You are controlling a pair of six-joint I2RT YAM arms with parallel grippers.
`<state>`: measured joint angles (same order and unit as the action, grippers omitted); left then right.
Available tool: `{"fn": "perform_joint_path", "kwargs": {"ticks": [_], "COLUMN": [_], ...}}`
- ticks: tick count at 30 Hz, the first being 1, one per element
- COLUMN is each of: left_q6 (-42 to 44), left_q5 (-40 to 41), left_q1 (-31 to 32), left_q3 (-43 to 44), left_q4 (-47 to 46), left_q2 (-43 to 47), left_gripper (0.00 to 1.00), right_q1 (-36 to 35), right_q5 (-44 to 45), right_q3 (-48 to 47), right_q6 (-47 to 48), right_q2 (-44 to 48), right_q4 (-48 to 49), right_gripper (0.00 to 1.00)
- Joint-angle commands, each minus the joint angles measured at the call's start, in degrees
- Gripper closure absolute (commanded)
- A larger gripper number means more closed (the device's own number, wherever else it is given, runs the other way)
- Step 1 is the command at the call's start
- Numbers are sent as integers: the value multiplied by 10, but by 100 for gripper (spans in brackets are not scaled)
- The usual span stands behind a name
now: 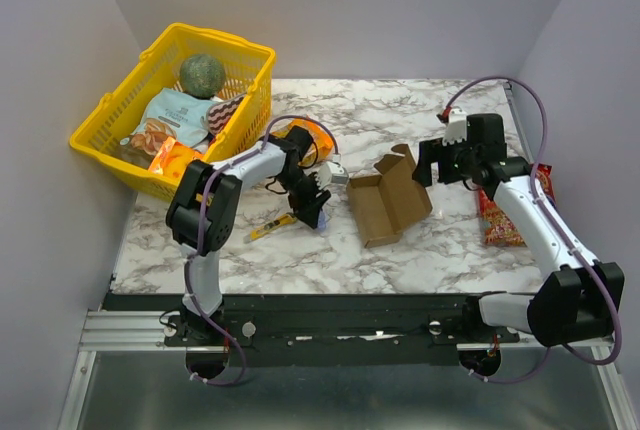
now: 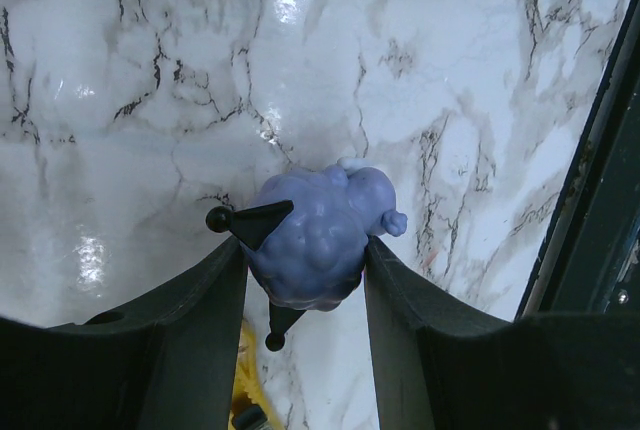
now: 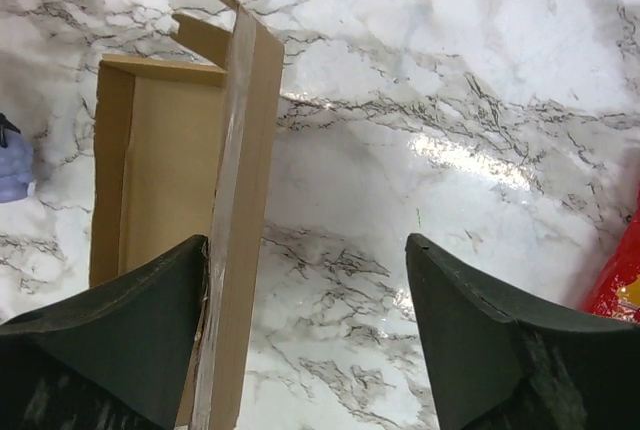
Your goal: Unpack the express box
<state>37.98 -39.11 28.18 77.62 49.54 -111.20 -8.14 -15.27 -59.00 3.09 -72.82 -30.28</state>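
My left gripper can let go of the lumpy purple toy (image 2: 320, 225) now, just over flat, empty marble beside the yellow box cutter.
The express box (image 1: 388, 200) lies open in the middle of the table, brown, its flaps up and its inside showing nothing. In the right wrist view the box (image 3: 160, 160) is at the left, and its taped side wall stands against my left finger (image 3: 150, 320). My right gripper (image 1: 432, 163) is open over the box's right edge; between its fingers (image 3: 308, 245) there is mostly bare marble. My left gripper (image 1: 312, 202) is left of the box, shut on a lumpy purple toy (image 2: 320, 225) with black spikes, held just over the table.
A yellow box cutter (image 1: 270, 227) lies under the left gripper and shows in the left wrist view (image 2: 243, 390). A yellow basket (image 1: 120, 150) with snacks and a green ball stands at the back left. An orange snack packet (image 1: 303, 136) lies beside it. A red snack bag (image 1: 500, 218) lies at the right.
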Motion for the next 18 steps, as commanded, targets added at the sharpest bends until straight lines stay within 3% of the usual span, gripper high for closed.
{"fn": "perform_joint_path", "kwargs": {"ticks": [1, 5, 9, 10, 15, 18], "left_q6": [14, 28, 32, 30, 6, -21], "left_q5": [32, 52, 67, 69, 76, 93], "left_q1": [-1, -3, -8, -8, -12, -13], "left_q3": [28, 10, 10, 13, 37, 72], "left_q4": [21, 9, 20, 24, 14, 0], "left_q2": [-15, 13, 34, 40, 98, 133], "left_gripper": [68, 45, 21, 2, 1, 1], "right_q1": [14, 47, 48, 49, 49, 49], "right_q5": [-21, -83, -84, -80, -79, 7], "right_q3": [-52, -141, -181, -183, -204, -227], "right_q6": [-6, -65, -38, -36, -14, -62], "right_q2": [14, -24, -39, -40, -59, -76], "right_q4": [-20, -70, -65, -65, -128, -164], "right_gripper": [8, 4, 0, 0, 0, 0]}}
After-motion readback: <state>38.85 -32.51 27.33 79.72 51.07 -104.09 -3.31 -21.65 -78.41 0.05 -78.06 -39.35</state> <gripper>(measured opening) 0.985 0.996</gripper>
